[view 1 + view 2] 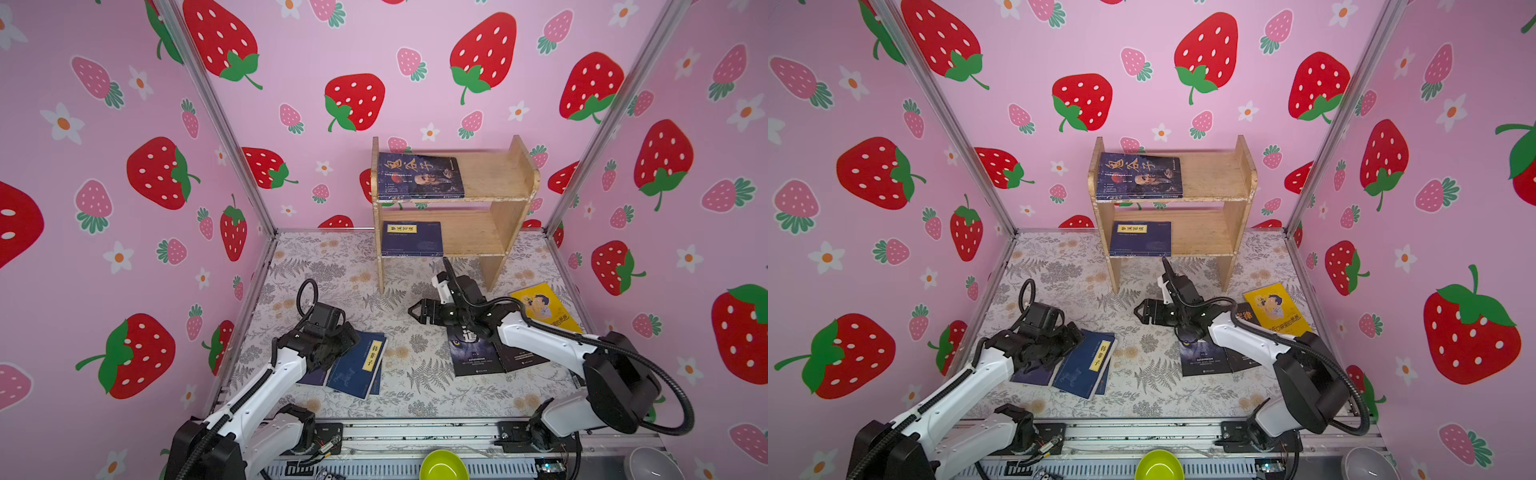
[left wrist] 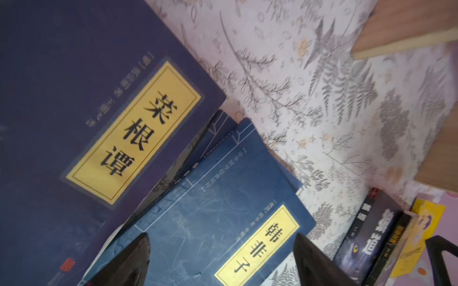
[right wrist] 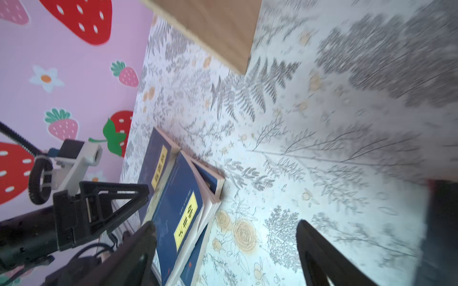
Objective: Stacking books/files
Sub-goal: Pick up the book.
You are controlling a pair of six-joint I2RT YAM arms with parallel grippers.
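My right gripper grabs the navy book's page edge beside its yellow label next, so the spine stays free for my left gripper to stack.
A navy book with a yellow label [image 1: 358, 364] lies tilted on top of another navy book at the front left. My left gripper [image 2: 223, 247] hovers open over its cover, touching nothing. Beside it lies a purple-navy book [image 2: 74, 99]. Two black books [image 1: 478, 357] overlap at the right, under my right arm, with a yellow book [image 1: 544, 307] behind them. My right gripper [image 3: 226, 226] points left over the bare mat, open and empty. A blue portrait book [image 1: 419, 176] lies on the wooden shelf's [image 1: 494, 174] top board. A navy book [image 1: 412, 237] lies on the lower board.
Pink strawberry walls close in the back and both sides. The shelf's legs [image 1: 492, 270] stand just behind my right gripper. A green bowl [image 1: 442, 465] and a grey bowl [image 1: 652, 463] sit beyond the front rail.
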